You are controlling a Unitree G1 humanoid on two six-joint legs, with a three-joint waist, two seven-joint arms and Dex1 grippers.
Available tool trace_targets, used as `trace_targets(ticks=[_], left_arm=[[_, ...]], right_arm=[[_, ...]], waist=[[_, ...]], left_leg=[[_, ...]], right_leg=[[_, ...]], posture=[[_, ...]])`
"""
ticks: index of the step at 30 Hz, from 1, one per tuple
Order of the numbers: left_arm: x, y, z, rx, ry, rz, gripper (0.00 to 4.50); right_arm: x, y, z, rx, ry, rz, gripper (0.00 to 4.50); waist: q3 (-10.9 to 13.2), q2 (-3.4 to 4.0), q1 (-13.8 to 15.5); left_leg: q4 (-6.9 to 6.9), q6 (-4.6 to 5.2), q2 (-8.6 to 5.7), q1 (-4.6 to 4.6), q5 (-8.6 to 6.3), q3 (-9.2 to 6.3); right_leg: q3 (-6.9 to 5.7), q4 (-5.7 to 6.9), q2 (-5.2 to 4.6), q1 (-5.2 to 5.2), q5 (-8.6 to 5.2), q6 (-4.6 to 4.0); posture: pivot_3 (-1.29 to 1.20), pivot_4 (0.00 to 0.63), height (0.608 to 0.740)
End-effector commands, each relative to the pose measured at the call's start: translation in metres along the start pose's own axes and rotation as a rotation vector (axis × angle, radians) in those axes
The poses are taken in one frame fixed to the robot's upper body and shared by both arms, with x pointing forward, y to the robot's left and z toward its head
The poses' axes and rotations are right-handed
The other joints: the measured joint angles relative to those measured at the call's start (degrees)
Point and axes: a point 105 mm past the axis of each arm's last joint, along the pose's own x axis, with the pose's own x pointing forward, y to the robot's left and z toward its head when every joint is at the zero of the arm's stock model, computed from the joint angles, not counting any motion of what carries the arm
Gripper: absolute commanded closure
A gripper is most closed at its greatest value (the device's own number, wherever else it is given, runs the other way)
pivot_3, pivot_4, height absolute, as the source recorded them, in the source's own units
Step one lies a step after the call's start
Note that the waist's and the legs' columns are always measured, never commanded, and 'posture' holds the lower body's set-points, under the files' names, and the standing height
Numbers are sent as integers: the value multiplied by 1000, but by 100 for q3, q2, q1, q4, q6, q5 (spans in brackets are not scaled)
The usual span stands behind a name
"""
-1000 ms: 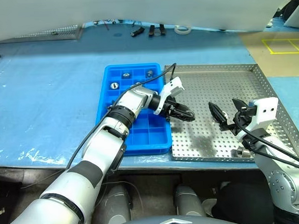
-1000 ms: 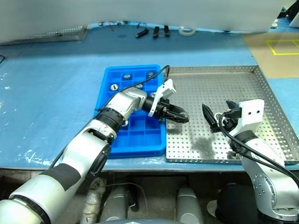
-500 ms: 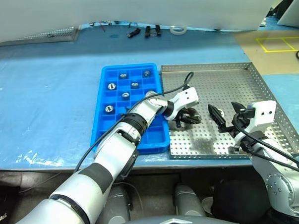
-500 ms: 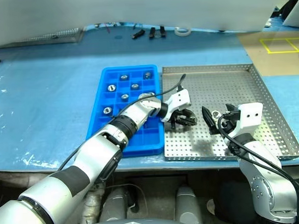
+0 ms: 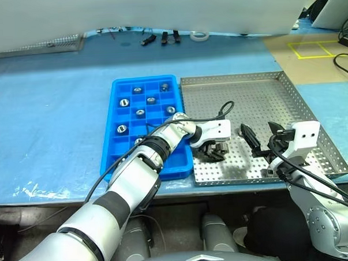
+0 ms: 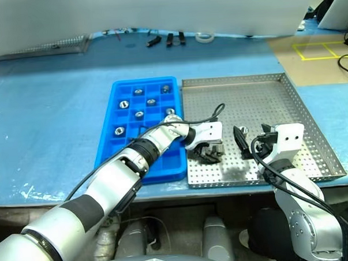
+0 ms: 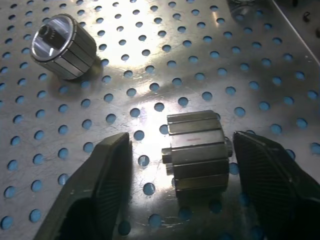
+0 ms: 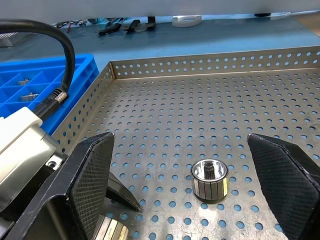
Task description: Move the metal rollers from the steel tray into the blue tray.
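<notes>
My right gripper grabs the upright metal roller by its ribbed outer cylinder (image 8: 209,189) next, to move the roller into the blue tray.
The steel tray (image 5: 259,92) lies right of the blue tray (image 5: 118,150). Several metal rollers (image 5: 140,113) sit in the blue tray's compartments. My left gripper (image 5: 214,150) is low over the steel tray's front part, open, with one roller (image 7: 197,155) lying on its side between its fingers (image 7: 100,180); neither finger touches it. Another roller (image 7: 62,45) lies nearby on the perforated floor. My right gripper (image 5: 261,139) hovers just right of the left one, open and empty, and an upright roller (image 8: 210,180) stands on the tray ahead of it.
Black tools (image 5: 164,37) and a tape roll (image 5: 200,34) lie along the table's far edge, with a perforated metal piece (image 5: 54,42) at the far left. Blue sheeting (image 5: 46,113) covers the table. Yellow tabletop marks (image 5: 309,48) show at the right.
My left gripper has come down to the steel tray's floor, rolled, and opened from shut around a roller. The right gripper has stayed put. The camera view has shifted.
</notes>
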Motion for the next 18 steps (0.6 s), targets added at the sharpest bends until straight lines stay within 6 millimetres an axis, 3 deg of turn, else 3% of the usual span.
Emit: trace_targets(ticks=[1,7,13,18], left_arm=[[-2,-4,-4,-18,6,-42,856],[-27,15,17,-58,-138,16,856],[-79,35,54,-115,-414,25,856],[-120,35,58,-134,-491,6,856]], right_arm=[[-2,5,15,-26,-65,17,0],[2,5,16,-26,-60,46,0],[5,15,11,-10,-20,171,0],[4,13,0,-29,69,292,0]], waist=[[0,0,-3],[1,-1,-52],[2,-1,-67],[2,-1,85]], left_leg=[[0,0,0,-1,0,0],[-2,0,0,-7,0,5],[-2,1,0,-13,1,6],[-3,19,0,-13,7,12]], right_leg=[[0,0,0,-1,0,0],[3,4,1,-14,0,0],[2,7,1,-20,1,-1],[3,6,-4,-18,1,-3]], posture=[[-580,150,740],[-551,150,740],[-485,150,740],[-438,150,740]])
